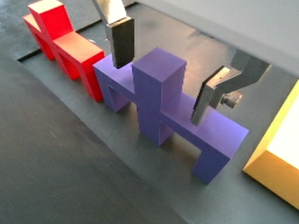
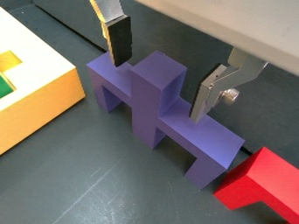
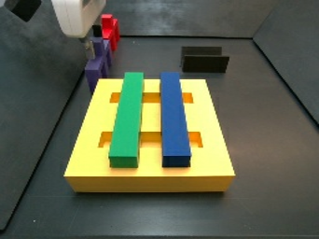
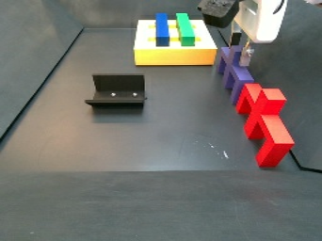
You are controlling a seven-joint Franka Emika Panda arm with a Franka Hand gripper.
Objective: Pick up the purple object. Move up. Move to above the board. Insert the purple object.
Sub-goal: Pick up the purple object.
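Note:
The gripper grabs the purple object by its central raised stub (image 1: 159,77) next, leaving the object's legs free to enter the yellow board.
The purple object (image 1: 162,103) stands on the dark floor with its central stub pointing up; it also shows in the other wrist view (image 2: 158,98). My gripper (image 1: 165,72) is open and low over it. One finger (image 1: 121,42) is on each side of the stub, close to the crossbar, with a gap between each pad and the stub. In a side view the gripper (image 4: 242,45) hangs over the purple object (image 4: 233,70), just beside the yellow board (image 4: 172,54). The board (image 3: 95,140) carries a green bar (image 3: 127,117) and a blue bar (image 3: 176,117).
A similar red piece (image 4: 265,120) stands next to the purple one and also shows in a wrist view (image 1: 65,45). The black fixture (image 4: 116,91) stands on the floor away from the board. The enclosure walls rise close behind the pieces.

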